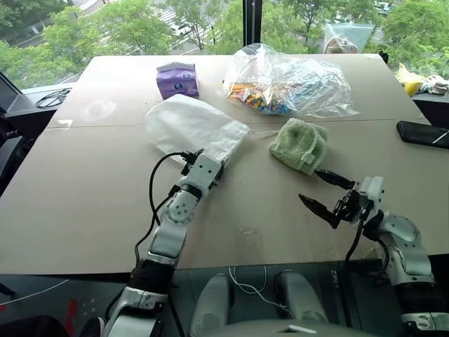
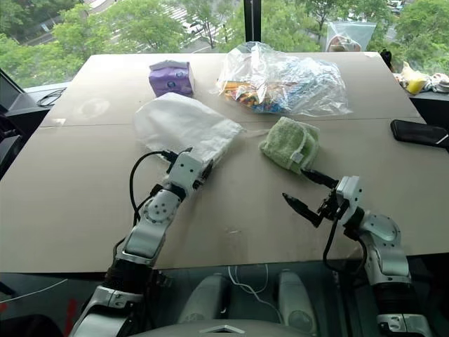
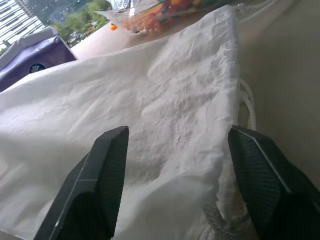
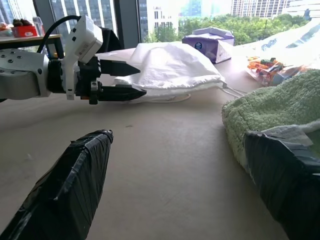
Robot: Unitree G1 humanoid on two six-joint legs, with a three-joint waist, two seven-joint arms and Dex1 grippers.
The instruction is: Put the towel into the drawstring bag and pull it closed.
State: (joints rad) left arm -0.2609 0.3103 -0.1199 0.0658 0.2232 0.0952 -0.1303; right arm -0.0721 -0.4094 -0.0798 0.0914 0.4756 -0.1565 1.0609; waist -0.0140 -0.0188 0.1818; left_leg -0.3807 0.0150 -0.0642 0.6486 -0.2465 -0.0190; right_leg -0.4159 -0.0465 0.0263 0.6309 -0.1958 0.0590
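My left gripper grips the cloth at its mouth edge (image 3: pixel 222 150) next, since the white bag lies flat and slack on the tabletop.
The white drawstring bag (image 1: pixel 193 126) lies flat left of the table's centre, its mouth and thin cords (image 3: pixel 247 100) facing the towel. My left gripper (image 4: pixel 140 79) is level at the bag's near edge. Its fingers (image 3: pixel 107 165) stand apart with the bag's cloth between them. The light green towel (image 1: pixel 298 144) lies folded to the right of the bag, its pale label tab on the near side. My right gripper (image 1: pixel 326 193) is open just in front of the towel, one finger (image 4: pixel 280 170) close to the label, holding nothing.
A small purple packet (image 1: pixel 177 78) stands behind the drawstring bag. A clear crinkly plastic bag (image 1: pixel 287 84) of colourful items lies behind the towel. A black phone (image 1: pixel 423 133) lies at the table's right edge, and a clear pouch (image 1: pixel 347 35) at the far edge.
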